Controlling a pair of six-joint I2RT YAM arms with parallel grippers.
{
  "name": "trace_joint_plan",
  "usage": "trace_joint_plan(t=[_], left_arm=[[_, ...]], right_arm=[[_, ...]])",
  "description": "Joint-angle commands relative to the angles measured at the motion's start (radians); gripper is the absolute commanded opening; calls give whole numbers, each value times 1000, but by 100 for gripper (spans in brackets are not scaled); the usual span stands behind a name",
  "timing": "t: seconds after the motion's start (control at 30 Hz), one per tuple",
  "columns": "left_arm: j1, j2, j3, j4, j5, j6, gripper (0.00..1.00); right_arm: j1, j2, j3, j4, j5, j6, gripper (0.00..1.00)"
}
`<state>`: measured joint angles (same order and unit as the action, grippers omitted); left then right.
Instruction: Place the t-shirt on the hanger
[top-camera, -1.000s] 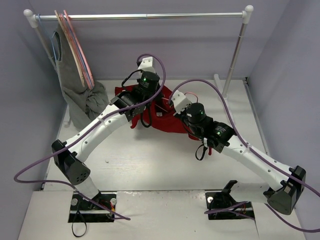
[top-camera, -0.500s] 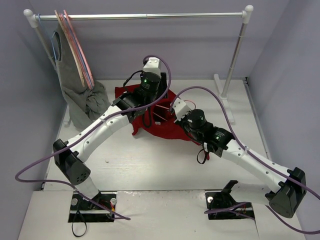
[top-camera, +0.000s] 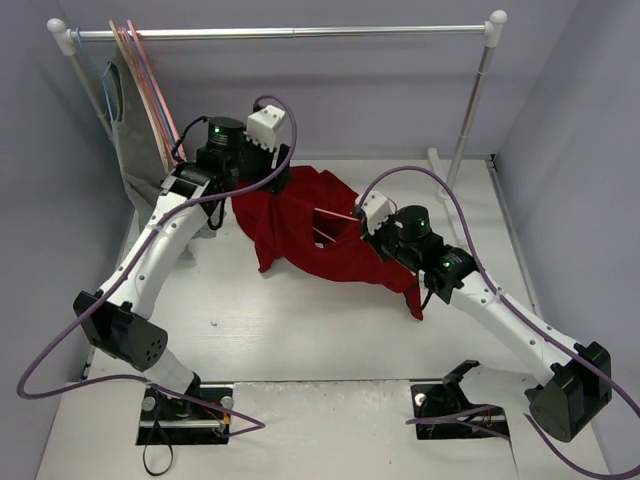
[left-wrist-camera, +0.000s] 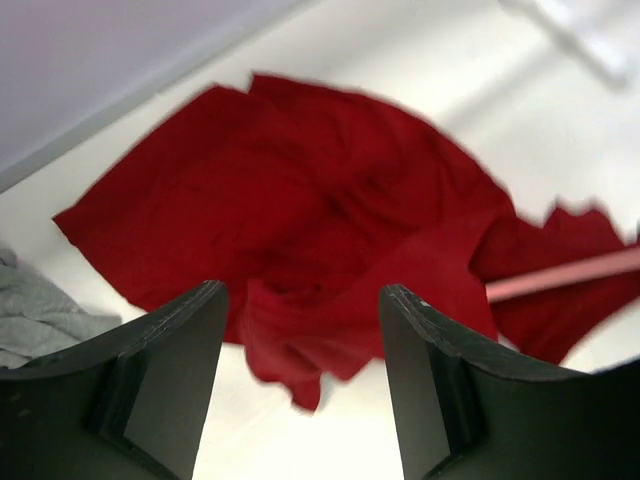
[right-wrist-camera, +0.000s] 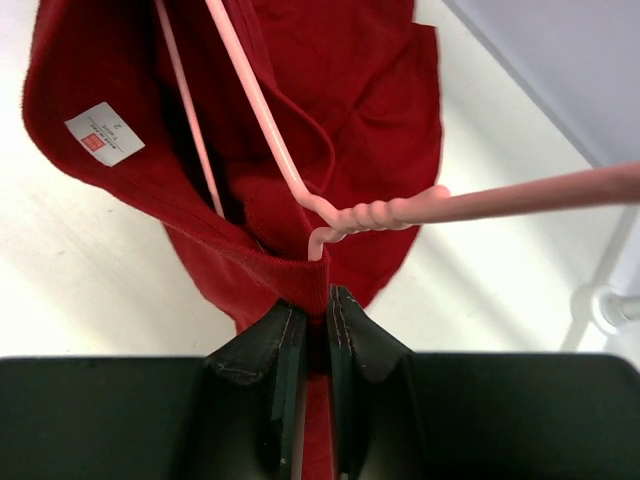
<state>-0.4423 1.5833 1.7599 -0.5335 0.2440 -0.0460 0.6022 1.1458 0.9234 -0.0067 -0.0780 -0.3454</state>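
I will next grab the t-shirt with my left gripper by its side opposite my right gripper. This leaves the hanger's twisted neck free for hanging.
The deep-red t-shirt lies spread in the middle of the table, with its right part lifted. My right gripper is shut on its ribbed collar. The pale-pink hanger sits with its arms inside the neck opening, and its twisted neck is just above the jaws. A white label shows inside the collar. My left gripper hangs open above the shirt's far left edge, with nothing between its fingers. In the left wrist view the t-shirt and a stretch of the hanger lie below the left gripper.
A clothes rail spans the back, with its right post standing near the right arm. Spare hangers and a grey garment hang at the rail's left end, close to my left arm. Grey cloth lies at the left.
My left gripper has opened, let go of the t-shirt and drawn back up and to the left. The shirt now lies spread wider. My right gripper has kept its grip and shifted slightly.
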Motion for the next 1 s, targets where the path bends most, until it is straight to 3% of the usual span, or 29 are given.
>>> trace_joint_plan(t=[0.0,0.13,0.33,0.97], left_arm=[[25,-52,65,-170,262,265,61],[30,-5,156,-344,354,443,61],[30,27,156,-410,391,575,61],[-15,30,-30,-347,472,633,61]], right_arm=[[-21,-12,55,54,-132,-24,0],[-22,0,84,13,-187,-41,0],[-24,-4,109,-36,-238,-58,0],[-24,8,149,-81,-309,-64,0]])
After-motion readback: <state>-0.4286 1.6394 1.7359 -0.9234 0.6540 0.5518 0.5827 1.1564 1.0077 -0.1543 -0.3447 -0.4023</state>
